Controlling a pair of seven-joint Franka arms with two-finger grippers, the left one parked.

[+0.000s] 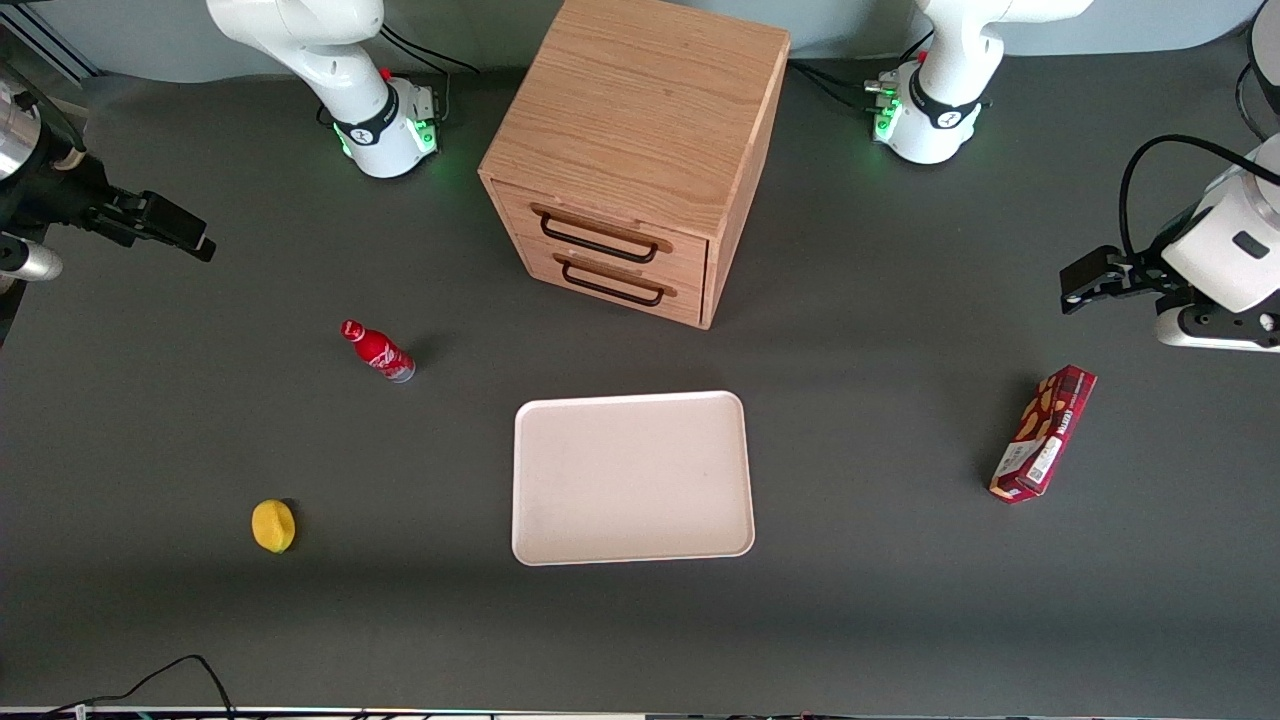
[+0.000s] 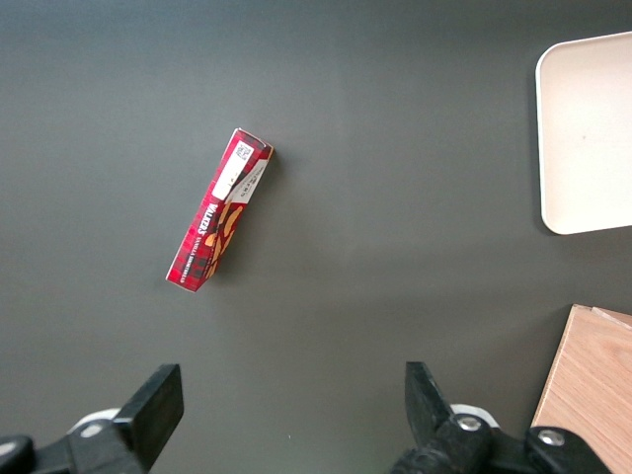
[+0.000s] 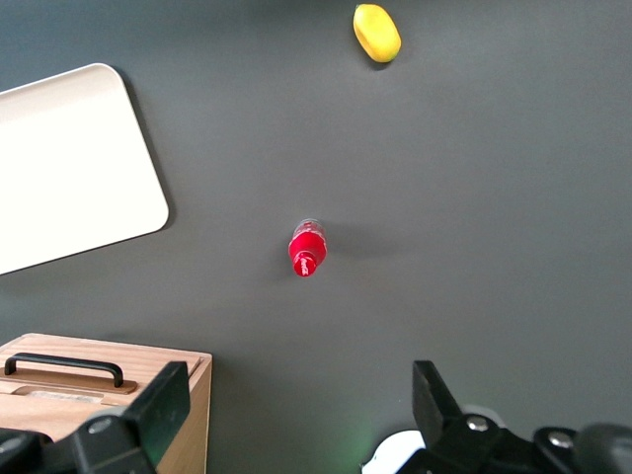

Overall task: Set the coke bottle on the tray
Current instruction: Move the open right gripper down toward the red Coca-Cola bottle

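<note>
The robot's right gripper should next pick up the bottle by its red cap end (image 1: 351,330), and then place the coke bottle on the tray (image 1: 632,476).
The coke bottle (image 1: 378,351), small and red with a red cap, stands on the dark table between the working arm's base and the tray; it also shows in the right wrist view (image 3: 306,251), seen from above. The off-white tray (image 1: 632,476) lies flat in front of the drawer cabinet, nothing on it; its corner shows in the right wrist view (image 3: 69,163). My right gripper (image 1: 165,228) hangs high at the working arm's end of the table, well away from the bottle. Its fingers (image 3: 301,410) are wide open and hold nothing.
A wooden two-drawer cabinet (image 1: 640,150) stands farther from the front camera than the tray. A yellow lemon (image 1: 273,525) lies nearer the camera than the bottle. A dark-red snack box (image 1: 1043,433) lies toward the parked arm's end.
</note>
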